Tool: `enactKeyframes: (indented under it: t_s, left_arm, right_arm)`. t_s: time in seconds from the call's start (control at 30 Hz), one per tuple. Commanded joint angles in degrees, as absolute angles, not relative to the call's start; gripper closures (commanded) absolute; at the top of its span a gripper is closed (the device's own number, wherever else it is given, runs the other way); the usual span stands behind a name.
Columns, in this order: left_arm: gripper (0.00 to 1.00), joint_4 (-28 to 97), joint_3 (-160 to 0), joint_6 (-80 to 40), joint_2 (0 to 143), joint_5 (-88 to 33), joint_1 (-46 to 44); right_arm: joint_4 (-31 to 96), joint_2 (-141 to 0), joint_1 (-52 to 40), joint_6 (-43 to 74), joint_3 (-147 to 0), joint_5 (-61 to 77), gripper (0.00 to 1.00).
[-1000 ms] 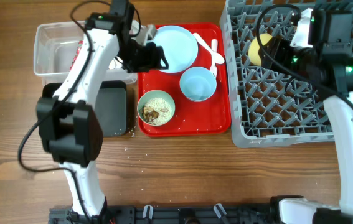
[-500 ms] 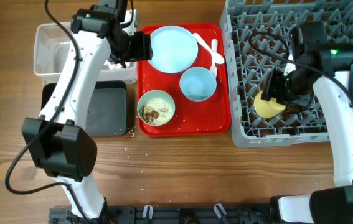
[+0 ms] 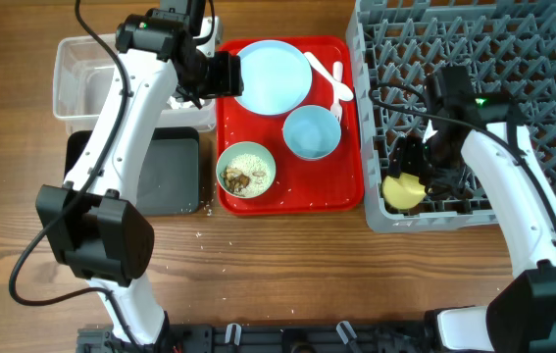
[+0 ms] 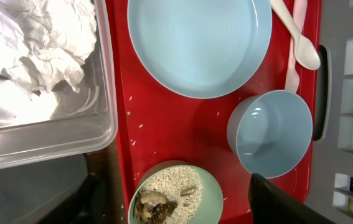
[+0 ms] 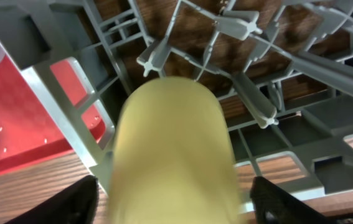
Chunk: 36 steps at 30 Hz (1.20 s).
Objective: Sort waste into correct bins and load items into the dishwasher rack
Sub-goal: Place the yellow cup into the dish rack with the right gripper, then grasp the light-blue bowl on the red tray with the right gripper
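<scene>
The empty light blue bowl needs to tip between the dishwasher rack's wires, so I should next pick it up by its rim (image 3: 336,141) with my right gripper.
My left gripper (image 3: 221,74) is open and empty over the back left corner of the red tray (image 3: 297,196). In the left wrist view its fingers (image 4: 182,208) frame the bowl of rice and brown scraps (image 4: 176,193). The light blue plate (image 3: 273,76), empty bowl (image 3: 311,132), rice bowl (image 3: 246,170) and white fork and spoon (image 3: 336,83) lie on that tray. My right gripper (image 3: 415,169) is low in the grey rack (image 3: 513,39) at its front left corner. The yellow cup (image 5: 173,155) sits blurred between its spread fingers, with small gaps on both sides; it also shows in the overhead view (image 3: 402,191). Crumpled napkins (image 4: 33,43) lie in the clear tub (image 3: 86,83). The red wrapper is not visible.
The black tray (image 3: 170,172) lies in front of the clear tub, left of the red tray. Loose rice grains (image 3: 202,208) dot the table by its corner. The left arm crosses over the tub and black tray. The rack's upright pegs surround my right gripper.
My right gripper moved forward and left inside the rack and lowered the yellow cup into the front left corner. The left gripper stayed near the tray's back left corner.
</scene>
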<state>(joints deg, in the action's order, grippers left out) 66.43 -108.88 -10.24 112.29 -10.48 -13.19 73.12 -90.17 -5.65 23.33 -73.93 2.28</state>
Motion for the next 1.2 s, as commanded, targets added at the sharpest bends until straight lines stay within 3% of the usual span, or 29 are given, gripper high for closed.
enactKeyframes:
  t_s: [0.0,0.17,0.37,0.83,1.07,1.17]
  left_arm:
    - [0.23,66.6,-109.5,-10.9,111.9,-9.9,-13.4]
    - [0.22,66.6,-109.5,-10.9,111.9,-9.9,-13.4]
    - [0.22,66.6,-109.5,-11.0,111.9,-10.0,-13.4]
    - [0.19,66.9,-109.5,-11.0,111.9,-9.9,-13.4]
    - [0.18,66.8,-109.5,-11.0,111.9,-9.9,-13.4]
    - [0.18,66.8,-109.5,-11.0,111.9,-9.9,-13.4]
  right_arm:
    - [72.4,-91.2,-5.8,24.0,-73.5,1.3,0.04]
    - [72.0,-90.5,-5.8,24.0,-79.3,1.6,0.03]
    - [68.5,-89.2,-8.4,21.7,-92.2,9.1,0.14]
    - [55.7,-101.6,-20.8,39.3,-88.5,4.9,0.43]
    - [56.4,-112.1,-22.8,42.0,-88.5,1.2,0.45]
    - [56.5,-114.3,-22.8,42.2,-88.5,-1.6,0.51]
